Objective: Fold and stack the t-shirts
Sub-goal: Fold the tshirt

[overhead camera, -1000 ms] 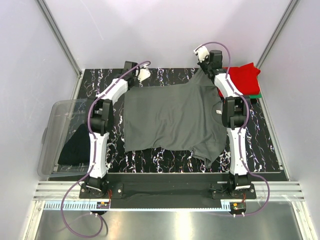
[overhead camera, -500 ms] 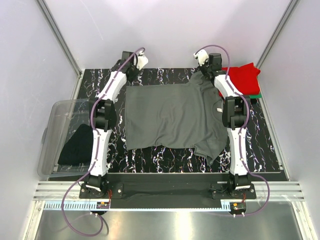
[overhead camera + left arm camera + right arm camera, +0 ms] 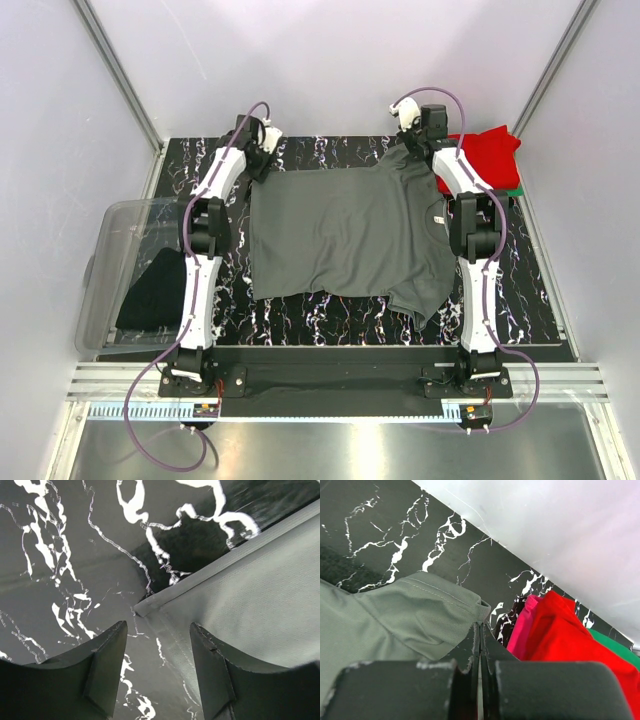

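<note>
My left gripper grabs the dark grey t-shirt (image 3: 345, 235) by its far corner (image 3: 257, 179) next, opposite the held sleeve, to fold the t-shirt's far side over.
A dark grey t-shirt (image 3: 345, 235) lies spread on the black marble table (image 3: 320, 315). My left gripper (image 3: 256, 136) hovers open just past its far left corner. In the left wrist view that corner (image 3: 145, 607) lies flat on the table ahead of the left gripper (image 3: 157, 627), with nothing between the fingers (image 3: 107, 665). My right gripper (image 3: 414, 128) is shut on the edge of the grey sleeve (image 3: 420, 612) and holds it slightly raised; the right gripper (image 3: 480, 626) has its jaws pressed together. A folded red t-shirt (image 3: 485, 155) lies on a green one (image 3: 512, 190) at the far right.
A clear plastic tub (image 3: 115, 250) stands on the left side of the table with a black t-shirt (image 3: 155, 290) inside. A pink layer (image 3: 525, 630) shows beside the red stack (image 3: 570, 640). White walls close in behind and on both sides.
The left gripper opened, let go of the shirt's far left corner and drew back toward the far left. The corner now lies flat. The right gripper stayed shut on the sleeve.
</note>
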### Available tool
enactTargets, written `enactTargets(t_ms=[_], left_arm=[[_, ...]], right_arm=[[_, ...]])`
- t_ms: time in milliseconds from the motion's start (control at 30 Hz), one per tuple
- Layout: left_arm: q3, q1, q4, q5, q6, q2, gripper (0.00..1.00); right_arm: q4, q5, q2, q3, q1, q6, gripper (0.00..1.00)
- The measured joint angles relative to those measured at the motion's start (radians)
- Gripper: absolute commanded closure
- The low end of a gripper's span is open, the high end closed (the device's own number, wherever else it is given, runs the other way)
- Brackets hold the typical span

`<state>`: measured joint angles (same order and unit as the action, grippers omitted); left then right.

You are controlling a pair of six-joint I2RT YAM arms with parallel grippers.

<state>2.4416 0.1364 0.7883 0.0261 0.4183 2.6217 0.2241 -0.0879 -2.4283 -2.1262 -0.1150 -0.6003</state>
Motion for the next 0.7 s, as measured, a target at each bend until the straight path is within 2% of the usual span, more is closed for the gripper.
enactTargets(t_ms=[267, 700], left_arm=[[0.030, -0.015, 0.008, 0.056, -0.034, 0.020, 0.43], [0.079, -0.045, 0.005, 0.122, -0.083, 0.054, 0.50]], right_arm=[[0.006, -0.010, 0.026, 0.034, 0.000, 0.026, 1.00], [0.064, -0.009, 0.053, 0.050, -0.005, 0.031, 1.00]])
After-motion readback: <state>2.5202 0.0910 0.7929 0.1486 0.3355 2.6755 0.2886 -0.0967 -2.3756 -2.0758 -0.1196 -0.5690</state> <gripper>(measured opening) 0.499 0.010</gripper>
